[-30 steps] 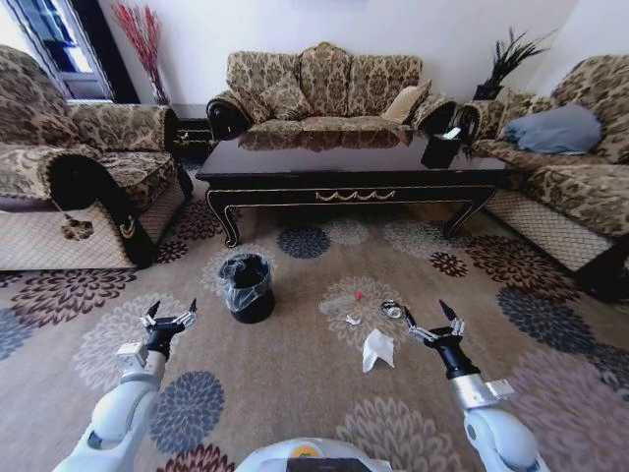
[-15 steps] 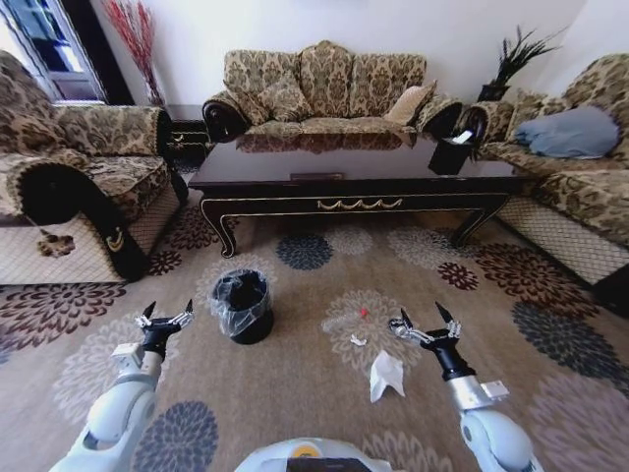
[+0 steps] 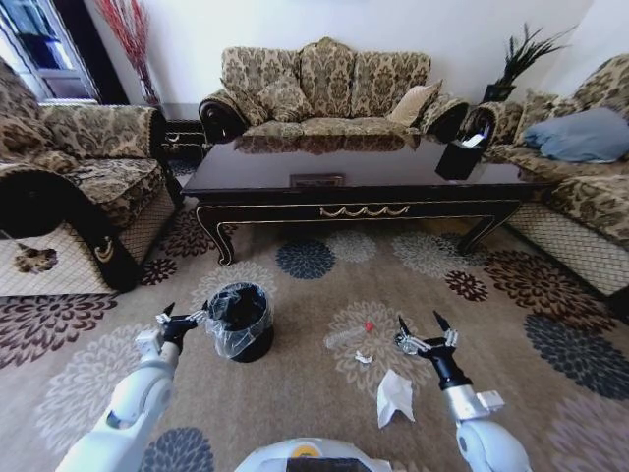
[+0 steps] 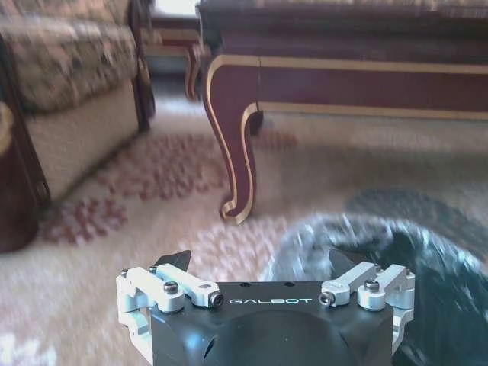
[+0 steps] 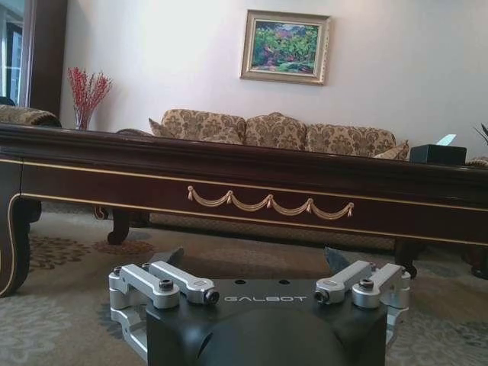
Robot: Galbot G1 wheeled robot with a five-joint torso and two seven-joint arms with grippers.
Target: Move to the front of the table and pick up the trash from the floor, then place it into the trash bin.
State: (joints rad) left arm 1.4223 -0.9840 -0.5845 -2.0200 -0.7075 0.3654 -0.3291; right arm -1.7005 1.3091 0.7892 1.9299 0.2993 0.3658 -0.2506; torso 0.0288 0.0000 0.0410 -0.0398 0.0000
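My left gripper grabs the trash bin by its bag-covered rim (image 3: 211, 311) next, since the trash bin's round black body (image 3: 257, 346) is wider than the open gripper fingers.
The table (image 3: 354, 169), low with a dark glossy top, stands across the rug ahead; its gold-trimmed apron (image 5: 267, 202) and a curved leg (image 4: 232, 152) appear in the wrist views. The round black trash bin (image 3: 239, 320) with a shiny bag stands on the rug, blurred in the left wrist view (image 4: 396, 244). My left gripper (image 3: 185, 313) (image 4: 259, 259) hangs open just left of the bin. The trash lies to the bin's right: a crumpled white paper (image 3: 394, 396), a tiny white scrap (image 3: 364, 358) and a shiny ring (image 3: 404, 342). My right gripper (image 3: 420, 323) (image 5: 255, 255) is open and empty above the ring.
A small red bit (image 3: 369, 325) lies on the rug near the scrap. A black box holder (image 3: 458, 157) with white paper sits on the table's right end. Patterned sofas stand behind (image 3: 324, 88), on the left (image 3: 69, 187) and on the right (image 3: 580, 187).
The whole view has shifted as I moved forward: the table, bin and trash now lie closer. My left gripper has come up beside the bin; both grippers stay open.
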